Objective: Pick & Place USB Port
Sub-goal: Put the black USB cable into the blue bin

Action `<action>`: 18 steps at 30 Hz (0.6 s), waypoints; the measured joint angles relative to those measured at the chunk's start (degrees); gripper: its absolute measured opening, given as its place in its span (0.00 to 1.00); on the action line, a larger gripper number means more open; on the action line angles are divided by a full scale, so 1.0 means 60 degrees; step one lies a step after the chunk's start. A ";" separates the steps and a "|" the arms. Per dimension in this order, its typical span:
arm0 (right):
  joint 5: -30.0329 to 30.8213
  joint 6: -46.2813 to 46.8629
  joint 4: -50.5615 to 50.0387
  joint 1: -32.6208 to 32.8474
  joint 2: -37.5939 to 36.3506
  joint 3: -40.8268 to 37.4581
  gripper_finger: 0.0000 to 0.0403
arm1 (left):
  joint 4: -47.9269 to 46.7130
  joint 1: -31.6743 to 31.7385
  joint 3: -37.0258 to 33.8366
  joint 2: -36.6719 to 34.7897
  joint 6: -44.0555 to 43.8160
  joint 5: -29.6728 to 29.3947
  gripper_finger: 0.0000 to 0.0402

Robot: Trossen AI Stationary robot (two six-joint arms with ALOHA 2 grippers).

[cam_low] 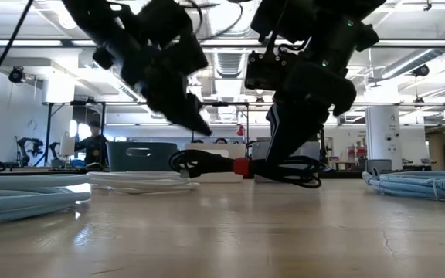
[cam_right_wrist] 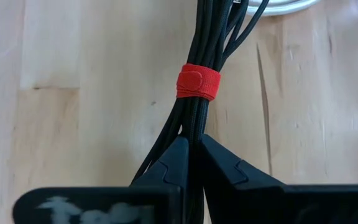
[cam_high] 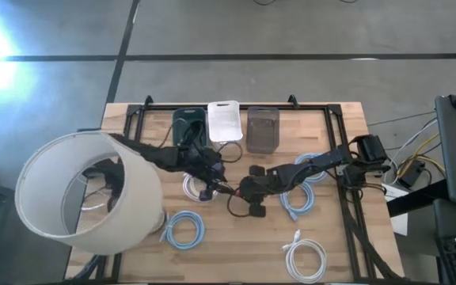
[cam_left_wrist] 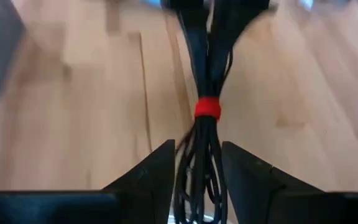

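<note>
My left gripper is to put the black cable bundle into the dark green bin, so it should grab the bundle next by the gathered part beside its red strap (cam_left_wrist: 205, 134).
A black cable bundle (cam_right_wrist: 204, 56) bound by a red strap (cam_right_wrist: 198, 81) hangs between my two grippers near the table's middle (cam_high: 229, 192). My right gripper (cam_right_wrist: 191, 146) is shut on it. My left gripper (cam_left_wrist: 197, 155) is open. Its fingers stand on either side of the bundle's other half, and the red strap (cam_left_wrist: 207, 109) lies beyond them. In the low view the left fingertip (cam_low: 202, 126) sits just above the bundle (cam_low: 207, 164), apart from it. My right gripper pinches the black bundle between its two fingers (cam_right_wrist: 178, 155), just short of the red strap (cam_right_wrist: 194, 121). The fingers come slanting down from the table's right side. The bundle lies about level just above the tabletop (cam_low: 276, 168), and its loops (cam_low: 304, 179) hang low behind the gripper.
Three bins stand at the far edge: dark green (cam_high: 187, 127), white (cam_high: 222, 120) and grey (cam_high: 263, 129). Blue cable coils (cam_high: 184, 228) (cam_high: 295, 202) and white coils (cam_high: 305, 257) (cam_high: 192, 187) lie around. A big white shade (cam_high: 85, 194) covers the left side.
</note>
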 joint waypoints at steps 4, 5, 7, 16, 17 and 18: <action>0.0001 0.0080 0.0003 -0.0004 -0.0004 0.0003 0.07 | 0.0190 -0.0086 0.0000 0.0639 -0.0068 0.0151 0.34; 0.0002 0.0081 0.0003 -0.0004 -0.0004 0.0003 0.07 | 0.0295 -0.0106 0.0000 0.0757 -0.0129 0.0260 0.34; 0.0004 0.0080 0.0005 -0.0004 -0.0004 0.0003 0.07 | 0.0481 -0.0144 0.0018 0.0941 -0.0243 0.0349 0.34; 0.0004 0.0052 0.0059 -0.0007 -0.0007 0.0003 0.07 | 0.0575 -0.0168 0.0022 0.1141 -0.0295 0.0347 0.34; 0.0004 0.0047 0.0094 -0.0007 -0.0007 0.0003 0.07 | 0.0579 -0.0168 0.0022 0.1163 -0.0241 0.0345 0.34; 0.0007 0.0040 0.0101 -0.0007 -0.0007 0.0018 0.07 | 0.0579 -0.0168 0.0022 0.1190 -0.0185 0.0323 0.34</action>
